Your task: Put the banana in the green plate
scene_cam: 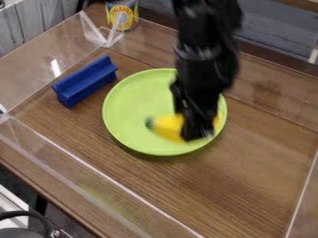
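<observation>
The banana (166, 125) still hangs in my fingers above the green plate's surface, so it is too early to let go. My gripper should move about 8 cm across toward the blue block and lower the banana about 4 cm onto the plate next.
The banana (166, 125) is a small yellow piece with a dark tip, held just over the right half of the green plate (130, 110). My gripper (189, 128) comes down from above and is shut on the banana, its black fingers covering the banana's right end. The large round lime-green plate lies in the middle of the wooden table. Whether the banana touches the plate's surface cannot be told, as the frame is motion-blurred.
A blue rectangular block (85, 79) lies left of the plate. A yellow can (121, 15) stands at the back. Clear acrylic walls (37, 139) border the wooden table on the left and front.
</observation>
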